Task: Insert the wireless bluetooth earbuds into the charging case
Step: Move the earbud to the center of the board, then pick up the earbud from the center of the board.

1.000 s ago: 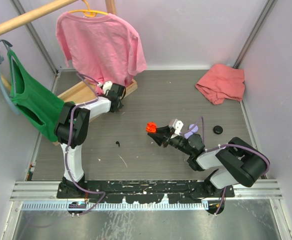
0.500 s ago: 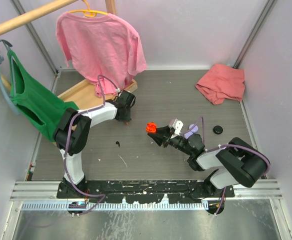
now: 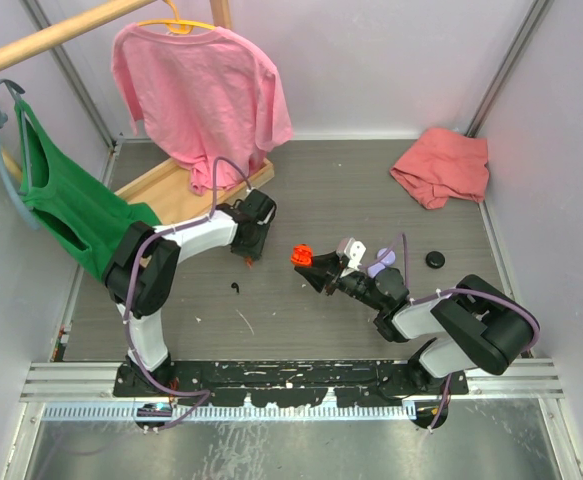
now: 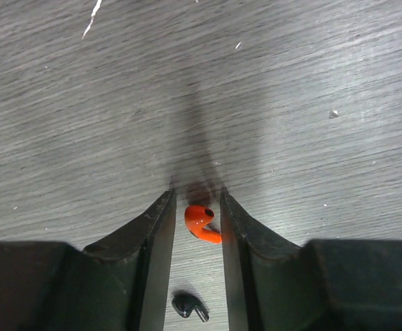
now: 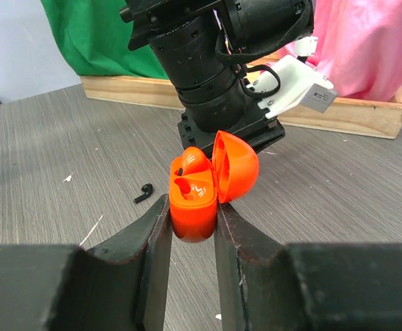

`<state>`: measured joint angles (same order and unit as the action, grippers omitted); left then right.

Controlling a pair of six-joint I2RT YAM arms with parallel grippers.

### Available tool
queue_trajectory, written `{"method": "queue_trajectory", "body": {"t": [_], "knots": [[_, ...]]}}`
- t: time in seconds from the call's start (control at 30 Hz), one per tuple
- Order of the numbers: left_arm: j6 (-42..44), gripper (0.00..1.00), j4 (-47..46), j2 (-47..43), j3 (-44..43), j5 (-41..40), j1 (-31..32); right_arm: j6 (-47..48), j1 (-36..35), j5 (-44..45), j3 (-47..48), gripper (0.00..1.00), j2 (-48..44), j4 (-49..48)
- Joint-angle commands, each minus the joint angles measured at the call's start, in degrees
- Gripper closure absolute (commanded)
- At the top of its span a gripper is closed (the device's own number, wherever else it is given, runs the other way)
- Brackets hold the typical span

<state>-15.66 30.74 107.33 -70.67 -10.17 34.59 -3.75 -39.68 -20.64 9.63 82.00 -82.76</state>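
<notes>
The stem of the orange earbud has to stay free to go into the charging case (image 3: 300, 255), so my left gripper needs to grab the earbud by its rounded head.
My right gripper (image 5: 192, 204) (image 3: 313, 265) is shut on an orange charging case (image 5: 192, 207) (image 3: 300, 255), held above the table with its lid (image 5: 236, 165) open. One orange earbud (image 5: 192, 161) sits in a socket. A second orange earbud (image 4: 202, 222) (image 3: 246, 262) lies on the table between the fingers of my left gripper (image 4: 197, 198) (image 3: 249, 248). Those jaws stand narrowly open around it, with a gap on the left side. A black earbud (image 4: 189, 305) (image 3: 235, 288) (image 5: 143, 192) lies just nearer.
A lilac case (image 3: 379, 265) and a black case (image 3: 435, 259) lie beyond the right arm. A crumpled pink cloth (image 3: 441, 166) sits far right. A wooden rack base (image 3: 171, 180) with hanging pink and green shirts stands far left.
The left arm carried an orange earbud from the wooden rack base toward the table's middle and let it go, its jaws parting slightly. The right arm and the case stayed still.
</notes>
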Motion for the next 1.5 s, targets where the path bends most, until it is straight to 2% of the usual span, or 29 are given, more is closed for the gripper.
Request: {"method": "queue_trajectory", "body": {"t": [0.0,0.13,0.23,0.63,1.13,1.47], "knots": [[-3.14,0.63,3.5,-1.95,-0.59,-0.39,-0.13,0.56,-0.06,-0.03,1.24,0.99,-1.75,-3.29],[-8.27,0.55,4.68,-2.15,-0.89,-1.78,-0.14,0.66,-0.1,-0.01,1.25,0.99,-1.76,-3.13],[-11.52,0.54,4.6,-2.98,-0.36,-2.52,-0.14,0.61,-0.11,-0.09,1.33,0.99,-1.78,-3.11],[-16.67,0.59,3.05,-0.08,-1.38,-0.73,-0.75,0.63,-0.03,-0.18,1.44,0.99,-1.93,-2.76],[-17.47,0.8,5.58,3.5,-3.57,0.66,-0.75,0.58,-0.1,-0.27,1.53,0.99,-1.8,-2.76],[-17.13,0.98,1.54,-2.91,-0.36,3.09,-0.48,0.94,-0.01,-0.27,1.61,0.99,-1.67,-2.16]]}}
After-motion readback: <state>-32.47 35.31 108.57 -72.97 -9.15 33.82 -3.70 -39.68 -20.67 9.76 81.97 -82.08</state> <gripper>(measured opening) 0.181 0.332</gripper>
